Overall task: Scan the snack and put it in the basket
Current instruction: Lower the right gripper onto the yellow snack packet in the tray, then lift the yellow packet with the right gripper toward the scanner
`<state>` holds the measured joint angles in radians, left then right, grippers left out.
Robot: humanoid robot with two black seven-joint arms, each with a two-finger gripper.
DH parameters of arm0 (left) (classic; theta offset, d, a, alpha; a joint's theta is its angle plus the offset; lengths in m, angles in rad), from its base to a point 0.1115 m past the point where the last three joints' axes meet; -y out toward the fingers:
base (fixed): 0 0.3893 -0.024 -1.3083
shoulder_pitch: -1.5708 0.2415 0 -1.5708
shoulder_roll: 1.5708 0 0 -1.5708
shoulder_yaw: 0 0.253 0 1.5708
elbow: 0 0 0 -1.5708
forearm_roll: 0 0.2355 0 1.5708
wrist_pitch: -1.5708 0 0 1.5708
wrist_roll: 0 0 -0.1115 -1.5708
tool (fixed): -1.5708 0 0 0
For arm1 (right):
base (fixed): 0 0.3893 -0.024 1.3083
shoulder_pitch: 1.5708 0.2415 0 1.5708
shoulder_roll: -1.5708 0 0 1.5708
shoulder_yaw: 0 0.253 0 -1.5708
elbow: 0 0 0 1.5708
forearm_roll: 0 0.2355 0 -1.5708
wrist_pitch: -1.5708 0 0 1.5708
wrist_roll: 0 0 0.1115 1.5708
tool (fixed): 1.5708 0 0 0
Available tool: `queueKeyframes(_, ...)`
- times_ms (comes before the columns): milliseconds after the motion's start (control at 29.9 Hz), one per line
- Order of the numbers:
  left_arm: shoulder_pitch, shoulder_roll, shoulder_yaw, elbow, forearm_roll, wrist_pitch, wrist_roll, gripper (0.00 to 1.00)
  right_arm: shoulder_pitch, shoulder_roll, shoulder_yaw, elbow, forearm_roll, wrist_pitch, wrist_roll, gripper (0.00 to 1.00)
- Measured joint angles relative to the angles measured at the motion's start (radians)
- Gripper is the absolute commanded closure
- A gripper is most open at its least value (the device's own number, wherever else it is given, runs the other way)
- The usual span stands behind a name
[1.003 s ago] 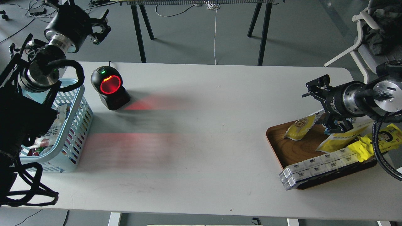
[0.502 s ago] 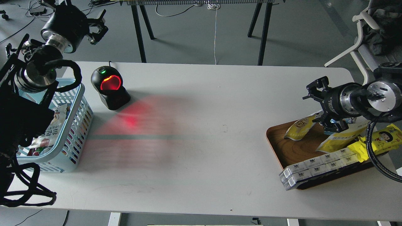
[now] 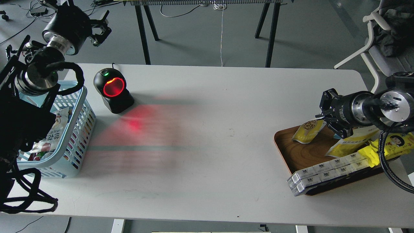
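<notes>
The yellow pouch [image 3: 307,132] needs to come out to be scanned. My right gripper should grab it by its top corner [image 3: 320,121] next.
The snack [image 3: 306,130], a small pouch that is yellow below with a round picture of beans, lies at the back left of a brown wooden tray [image 3: 288,150] on the right. My right gripper [image 3: 332,114] is open just above and right of the pouch's upper end, and its fingers are not closed on the pouch. The light blue basket [image 3: 84,100] stands at the table's left edge with several packets inside, partly hidden by my left arm. My left gripper [image 3: 101,28] is open and empty, raised beyond the table's back left corner.
A black barcode scanner [image 3: 114,91] with a glowing red ring stands right of the basket and throws red light on the table. The tray also holds bright yellow packets [image 3: 388,144] and a row of white boxes [image 3: 323,172] overhanging its front. A chair [image 3: 375,38] stands at the back right.
My right gripper has moved down and a little right, closer to the snack pouch. My left arm shifted slightly left, then stayed. The scanner's red light pattern has changed.
</notes>
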<state>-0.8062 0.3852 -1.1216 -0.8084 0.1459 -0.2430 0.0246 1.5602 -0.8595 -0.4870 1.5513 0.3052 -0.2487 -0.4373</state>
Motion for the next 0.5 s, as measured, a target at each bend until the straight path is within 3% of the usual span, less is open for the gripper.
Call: queueKeyframes(502,0.0,-0.006,0.003,0.001,0.0,0.002,0.0,0.0,0.067,-0.139,0.152,0.072,-0.01,-0.007,0.02,1.0)
